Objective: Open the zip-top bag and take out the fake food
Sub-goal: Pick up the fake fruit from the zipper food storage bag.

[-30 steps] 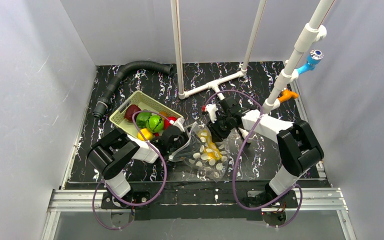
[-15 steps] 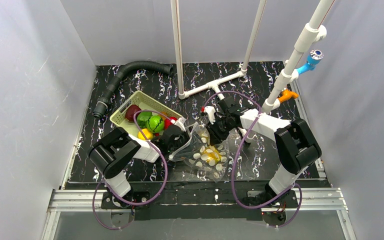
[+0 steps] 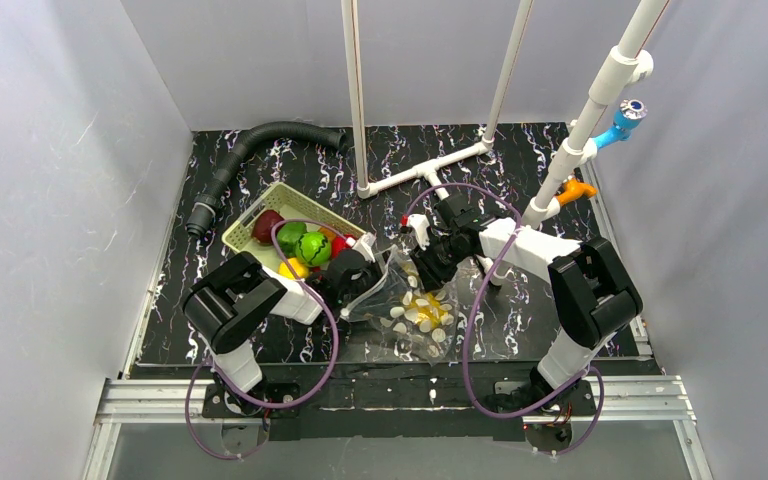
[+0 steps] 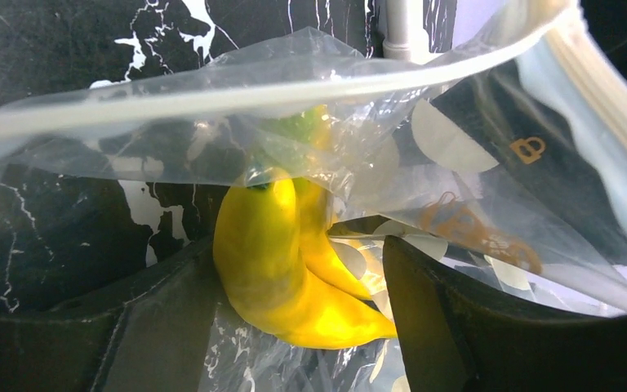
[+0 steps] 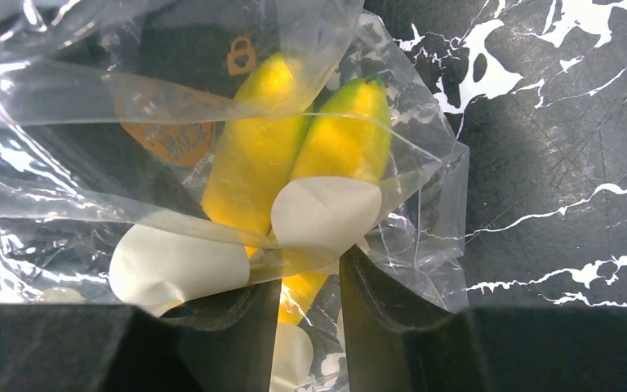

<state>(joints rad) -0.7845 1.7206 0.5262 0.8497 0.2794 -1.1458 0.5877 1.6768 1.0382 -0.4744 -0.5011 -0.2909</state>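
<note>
My left gripper should take the yellow banana out freely, so it needs to grab the banana by its end nearest the bag's opening, inside the zip edge.
The zip-top bag (image 3: pixel 418 320), clear with off-white dots, lies crumpled between my two grippers. Yellow bananas (image 4: pixel 282 269) are inside it and also show in the right wrist view (image 5: pixel 253 163). My left gripper (image 4: pixel 298 245) is open at the bag's left side (image 3: pixel 363 279), its fingers either side of one banana, with the zip edge (image 4: pixel 212 98) stretched across above. My right gripper (image 5: pixel 310 278) is part open on the bag's plastic (image 5: pixel 212 220) at its far end (image 3: pixel 423 270). The remaining fake food, dark red (image 3: pixel 267 222), green (image 3: pixel 310 246) and bright red (image 3: pixel 341 242), lies in the basket.
The pale green basket (image 3: pixel 247 218) stands just left of the left gripper. A black hose (image 3: pixel 250 140) curves along the back left. A white pipe frame (image 3: pixel 425 172) stands behind, with an orange clamp (image 3: pixel 574 189) and a blue one (image 3: pixel 620 125) at the right.
My right gripper has drawn the bag's far end a little left and nearer, bunching the bag. The left gripper has edged slightly towards it.
</note>
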